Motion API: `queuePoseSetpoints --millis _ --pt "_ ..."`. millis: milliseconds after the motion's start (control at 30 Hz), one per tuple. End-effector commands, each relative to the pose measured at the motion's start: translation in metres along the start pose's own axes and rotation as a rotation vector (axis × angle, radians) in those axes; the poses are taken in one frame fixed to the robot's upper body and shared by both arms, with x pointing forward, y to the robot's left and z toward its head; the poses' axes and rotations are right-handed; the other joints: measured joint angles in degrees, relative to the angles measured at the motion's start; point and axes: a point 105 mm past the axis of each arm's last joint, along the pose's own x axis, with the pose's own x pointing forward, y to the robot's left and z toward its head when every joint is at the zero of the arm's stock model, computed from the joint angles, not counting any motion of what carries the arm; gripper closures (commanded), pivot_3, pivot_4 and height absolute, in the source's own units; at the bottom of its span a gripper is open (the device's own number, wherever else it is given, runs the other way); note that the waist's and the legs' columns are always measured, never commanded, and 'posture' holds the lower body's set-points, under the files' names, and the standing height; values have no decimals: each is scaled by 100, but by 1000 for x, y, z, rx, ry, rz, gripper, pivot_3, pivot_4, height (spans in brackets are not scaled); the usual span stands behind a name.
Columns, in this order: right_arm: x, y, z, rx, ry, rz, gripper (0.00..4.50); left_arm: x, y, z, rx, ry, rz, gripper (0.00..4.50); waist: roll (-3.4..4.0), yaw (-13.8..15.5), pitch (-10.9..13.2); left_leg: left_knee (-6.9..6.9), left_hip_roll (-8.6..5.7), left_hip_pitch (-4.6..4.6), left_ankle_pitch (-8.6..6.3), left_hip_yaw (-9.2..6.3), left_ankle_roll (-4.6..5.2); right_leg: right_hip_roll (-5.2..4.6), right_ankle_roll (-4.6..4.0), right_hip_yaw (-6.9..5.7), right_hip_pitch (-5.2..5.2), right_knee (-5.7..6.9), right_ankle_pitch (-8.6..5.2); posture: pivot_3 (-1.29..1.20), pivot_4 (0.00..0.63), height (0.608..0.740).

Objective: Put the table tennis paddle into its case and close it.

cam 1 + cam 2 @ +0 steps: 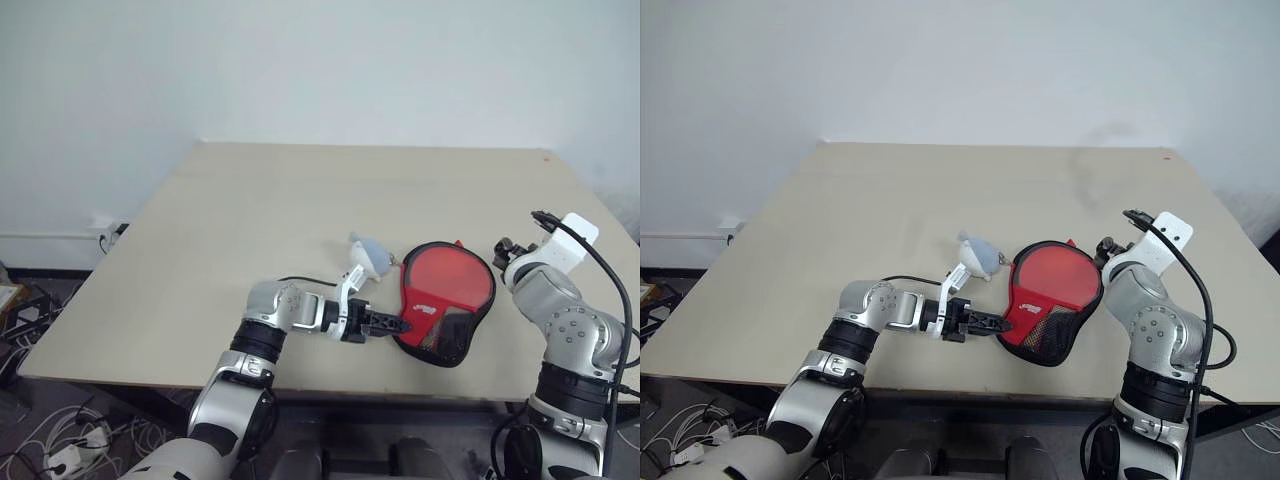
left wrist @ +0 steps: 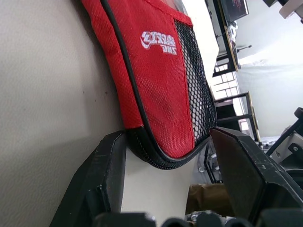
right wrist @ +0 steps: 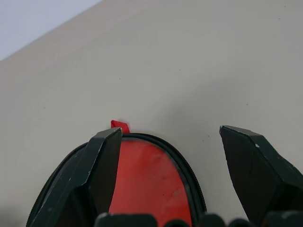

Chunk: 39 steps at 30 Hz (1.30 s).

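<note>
The case lies loose on the table with its narrow end between my open fingers, so I need to grab the case by its narrow end (image 1: pixel 429 352) with my left gripper next.
The case (image 1: pixel 447 300) lies flat near the table's front edge, with a black zip rim, a red mesh panel bearing a white logo (image 2: pixel 158 41) and black mesh at its narrow end. A smooth red face (image 3: pixel 151 184), apparently the table tennis paddle inside, shows at the wide end. The grey-blue puff (image 1: pixel 372 255) rests just left of the case. My left gripper (image 1: pixel 400 326) is open, its fingers (image 2: pixel 111 165) on either side of the case's narrow end. My right gripper (image 3: pixel 170 131) is open over the wide end's rim, beside a small red tab (image 3: pixel 119 125).
The beige table (image 1: pixel 250 220) stretches bare behind and to the left of the case. Its front edge runs just below the case and my left arm. A thin black cable (image 1: pixel 300 281) lies by the left wrist. Cables and a power strip (image 1: pixel 60 455) sit on the floor at the left.
</note>
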Motion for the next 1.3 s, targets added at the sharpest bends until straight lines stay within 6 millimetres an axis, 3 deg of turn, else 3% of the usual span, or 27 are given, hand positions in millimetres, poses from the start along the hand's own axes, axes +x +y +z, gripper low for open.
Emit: queuePoseSetpoints --millis 33,267,367,500,733,1300 --pt "-7 8 19 10 -74 27 930 3 -9 4 24 -6 -17 1569 2 0 0 0 0 0 0 0 0 0 0 0 0 0 0 0 0 740" --pt "-7 8 19 10 -75 30 930 11 -10 6 4 -20 -15 1569 8 7 0 4 -3 -1 0 0 0 -2 0 0 4 -3 0 0 0 740" --pt "-7 12 19 4 -69 60 930 12 -10 7 0 -25 -14 2138 9 4 0 4 -4 -1 0 1 0 -3 0 0 4 -3 0 0 0 740" --pt "-10 19 21 -51 -54 162 930 13 -9 8 1 -31 -11 3251 12 4 2 0 -3 -2 0 0 0 -3 0 -1 1 -4 0 0 0 740" --pt "-22 29 19 -250 30 400 930 13 -8 10 3 -37 -2 3251 24 4 7 0 -4 -5 0 2 -1 -3 1 -2 0 -9 -1 0 0 740" --pt "-44 21 0 -471 127 612 930 12 -5 14 8 -57 10 3251 14 7 13 3 -4 -8 -1 5 -3 -5 2 -7 -1 -13 -1 0 0 740"
